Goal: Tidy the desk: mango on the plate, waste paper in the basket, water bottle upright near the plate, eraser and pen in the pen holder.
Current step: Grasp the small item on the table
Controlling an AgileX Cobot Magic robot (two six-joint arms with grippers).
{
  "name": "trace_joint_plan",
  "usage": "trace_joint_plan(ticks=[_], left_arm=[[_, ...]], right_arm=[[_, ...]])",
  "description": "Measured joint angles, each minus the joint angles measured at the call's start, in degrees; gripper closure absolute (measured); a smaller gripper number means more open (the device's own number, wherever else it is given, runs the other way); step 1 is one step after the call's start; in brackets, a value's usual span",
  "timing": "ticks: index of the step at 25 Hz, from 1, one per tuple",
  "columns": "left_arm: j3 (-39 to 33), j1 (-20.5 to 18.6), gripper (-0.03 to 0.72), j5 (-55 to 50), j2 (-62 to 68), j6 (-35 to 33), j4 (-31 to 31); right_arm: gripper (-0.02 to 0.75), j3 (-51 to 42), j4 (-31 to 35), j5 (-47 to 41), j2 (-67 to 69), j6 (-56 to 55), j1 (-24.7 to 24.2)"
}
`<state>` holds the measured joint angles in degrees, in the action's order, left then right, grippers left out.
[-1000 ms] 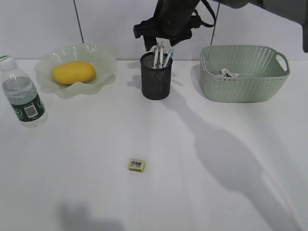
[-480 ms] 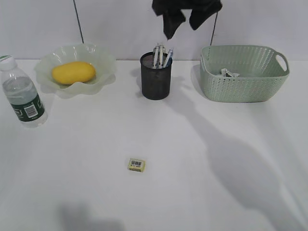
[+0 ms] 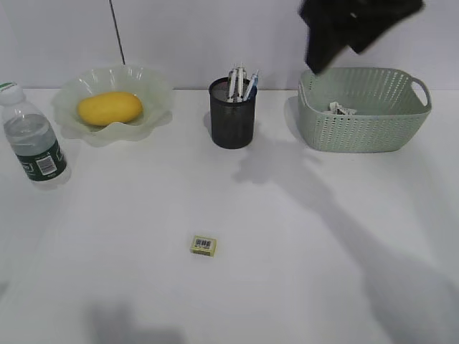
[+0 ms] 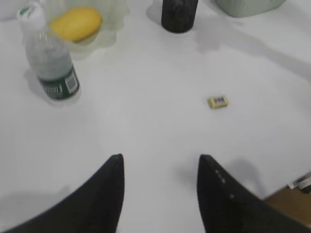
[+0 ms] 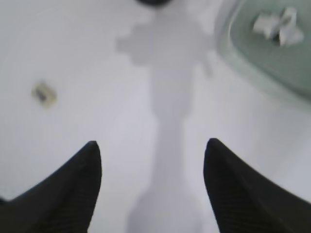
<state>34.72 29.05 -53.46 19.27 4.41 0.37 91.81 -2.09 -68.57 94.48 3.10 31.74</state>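
The left gripper pinches the eraser by its body (image 3: 204, 246) next, so that the small yellow eraser joins the pens in the holder (image 3: 232, 118).
The mango (image 3: 109, 107) lies on the pale green plate (image 3: 154, 86) at the back left. To the plate's left the water bottle (image 3: 32, 140) stands upright. Several pens (image 3: 240, 82) stick out of the black mesh pen holder (image 3: 232, 118). The waste paper (image 3: 343, 109) lies inside the basket (image 3: 362, 125). A small yellow eraser (image 3: 204, 246) rests on the bare desk (image 3: 308, 287). My right gripper (image 3: 333, 54) hangs high over the basket's left end, open and empty (image 5: 151, 145). My left gripper (image 4: 160, 160) is open over bare desk near the front, well short of the eraser (image 4: 218, 101).
A thin dark cable (image 3: 117, 32) runs up the back wall behind the plate. The desk's front edge (image 4: 286, 187) shows at the lower right of the left wrist view. The right arm's shadow (image 3: 344, 229) crosses the desk's right half.
My right gripper has lifted away from the pen holder and swung right, to above the basket's left end. Its shadow moved right with it. My left arm has moved too, but none of the things on the desk has shifted.
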Motion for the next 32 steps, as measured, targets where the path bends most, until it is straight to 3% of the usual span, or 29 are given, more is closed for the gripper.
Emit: trace_joint_plan(ticks=[7, 14, 22, 32], left_arm=[[5.41, 0.00, 0.287, 6.09, 19.03, -5.39, -0.76], [12.80, 0.00, 0.273, 8.70, 36.51, -15.83, -7.76], [20.70, 0.39, 0.214, 9.01, 52.74, -30.74, -15.19], [29.97, 5.94, 0.169, 9.11, 69.99, -41.57, -15.42]], right_arm=[[0.217, -22.89, 0.00, 5.45, -16.30, 0.13, 0.00], [0.217, -38.43, 1.13, 6.21, -31.69, 0.15, 0.00], [0.218, -49.10, 2.66, 6.26, -50.37, 0.15, 0.00], [0.218, -55.45, 2.85, 4.88, -68.73, 0.15, 0.00]])
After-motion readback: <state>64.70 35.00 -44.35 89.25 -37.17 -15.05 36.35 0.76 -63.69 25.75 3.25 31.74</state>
